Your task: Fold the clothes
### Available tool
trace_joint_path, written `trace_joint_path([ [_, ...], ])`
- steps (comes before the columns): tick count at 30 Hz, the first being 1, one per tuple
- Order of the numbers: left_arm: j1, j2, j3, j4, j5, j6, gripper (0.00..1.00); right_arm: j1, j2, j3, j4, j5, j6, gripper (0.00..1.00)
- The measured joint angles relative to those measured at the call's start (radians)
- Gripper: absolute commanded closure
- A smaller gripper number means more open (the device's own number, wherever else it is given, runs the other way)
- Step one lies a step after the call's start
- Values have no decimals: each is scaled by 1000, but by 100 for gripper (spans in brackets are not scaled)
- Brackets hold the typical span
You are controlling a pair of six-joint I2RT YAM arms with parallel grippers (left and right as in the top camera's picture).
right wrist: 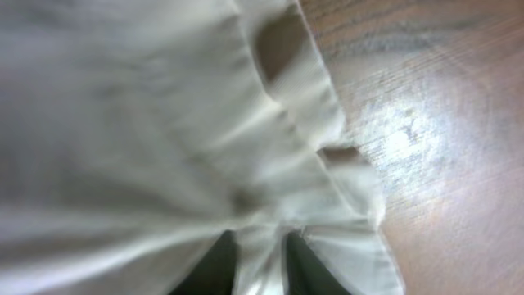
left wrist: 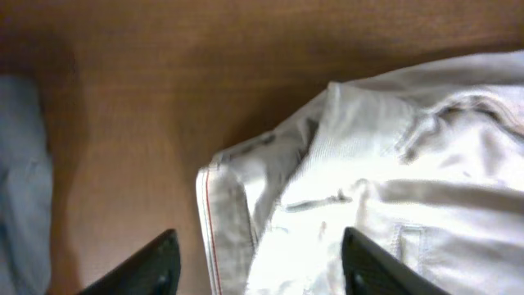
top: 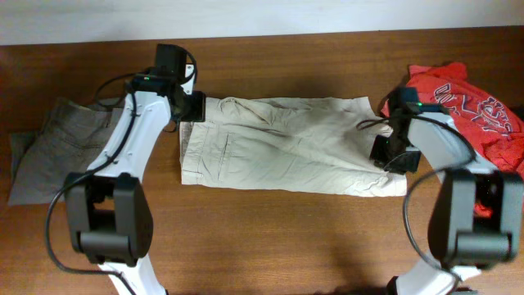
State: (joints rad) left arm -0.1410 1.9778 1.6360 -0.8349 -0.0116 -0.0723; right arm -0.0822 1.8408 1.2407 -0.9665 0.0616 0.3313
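Note:
My left gripper will next fold the waistband end toward the leg hems, picking up the pale beige shorts (top: 286,143) by the waistband edge.
The clothes are pale beige shorts (top: 286,143) lying flat across the middle of the wooden table, waistband to the left and leg hems to the right. My left gripper (top: 190,106) hovers at the waistband's far corner. In the left wrist view it (left wrist: 260,246) stands open, its fingers apart on either side of the waistband edge (left wrist: 237,205) with nothing gripped. My right gripper (top: 386,154) is at the right hem. In the right wrist view its fingers (right wrist: 260,262) sit close together with a pinch of the shorts' cloth (right wrist: 123,123) bunched between them.
Darker grey-olive shorts (top: 49,156) lie crumpled at the left edge, close behind my left arm, and show at the left of the left wrist view (left wrist: 20,180). A red T-shirt with white lettering (top: 475,111) lies at the right, beside my right arm. Bare wood (top: 278,238) runs along the front.

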Motion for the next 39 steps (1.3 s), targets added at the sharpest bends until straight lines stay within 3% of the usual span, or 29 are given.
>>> trace_joint_path([
  [4, 15, -31, 8, -100, 43, -57, 21, 12, -167, 3, -13, -73, -39, 39],
  [8, 45, -31, -11, -121, 92, -81, 8, 14, -273, 9, -23, -109, -54, 31],
  [15, 152, -31, -165, -23, 243, -87, 1, 14, -309, 9, -47, -135, -59, 30],
  [22, 235, -30, -299, 111, 415, -47, 1, 14, -309, 9, -48, -167, -78, 31],
  [34, 233, 72, -298, 186, 608, 13, 1, 14, -309, 9, -56, -179, -81, 32],
  [37, 233, 89, -294, 214, 668, 17, 4, 14, -309, 9, -57, -180, -82, 32],
  [39, 231, 96, -294, 232, 693, 21, 11, 14, -309, 9, -58, -180, -80, 32],
])
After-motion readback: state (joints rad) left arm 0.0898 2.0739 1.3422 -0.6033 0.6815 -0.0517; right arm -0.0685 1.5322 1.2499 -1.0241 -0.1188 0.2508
